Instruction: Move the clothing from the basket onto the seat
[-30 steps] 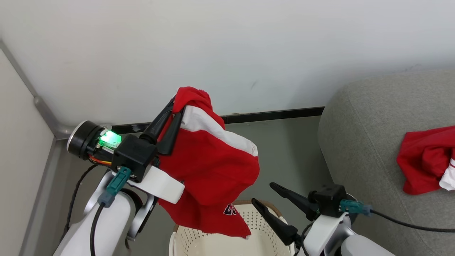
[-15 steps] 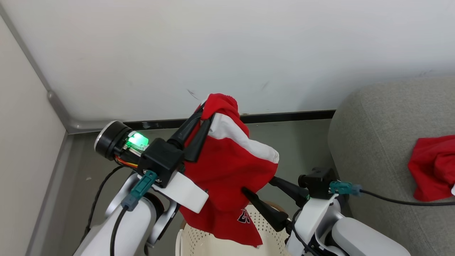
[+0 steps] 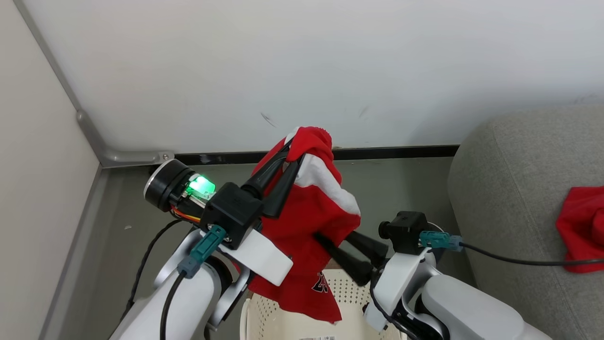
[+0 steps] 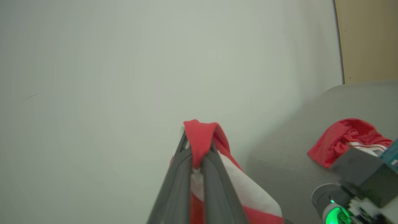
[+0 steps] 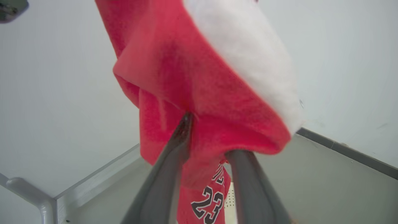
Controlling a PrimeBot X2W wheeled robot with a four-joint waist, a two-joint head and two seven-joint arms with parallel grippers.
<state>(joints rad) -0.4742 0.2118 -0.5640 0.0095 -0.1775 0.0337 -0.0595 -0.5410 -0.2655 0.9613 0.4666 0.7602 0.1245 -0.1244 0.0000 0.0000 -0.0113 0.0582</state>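
Observation:
I should use my right gripper next to grab the red fold (image 3: 340,231) beside its white band, which sticks out while the printed cloth below hangs loose.
A red garment (image 3: 302,222) with a white band and black "23" print (image 5: 206,203) hangs from my left gripper (image 3: 295,150), which is shut on its top fold above the basket (image 3: 349,298). The same pinch appears in the left wrist view, with the left gripper (image 4: 199,149) against the wall. My right gripper (image 3: 332,234) is closing, its fingers pushed into the garment's lower fold. One finger (image 5: 183,130) lies against the cloth and the other tip is under it. A second red garment (image 3: 583,226) lies crumpled on the grey seat (image 3: 509,189).
A white wall with a dark baseboard (image 3: 396,152) runs close behind the arms. A side panel and metal corner trim (image 3: 94,141) close off the left. Grey floor (image 3: 401,184) lies between basket and seat.
The camera has turned, shifting the scene rightward. My right gripper has risen from beside the basket into the hanging garment's lower fold. The left gripper still holds the garment up.

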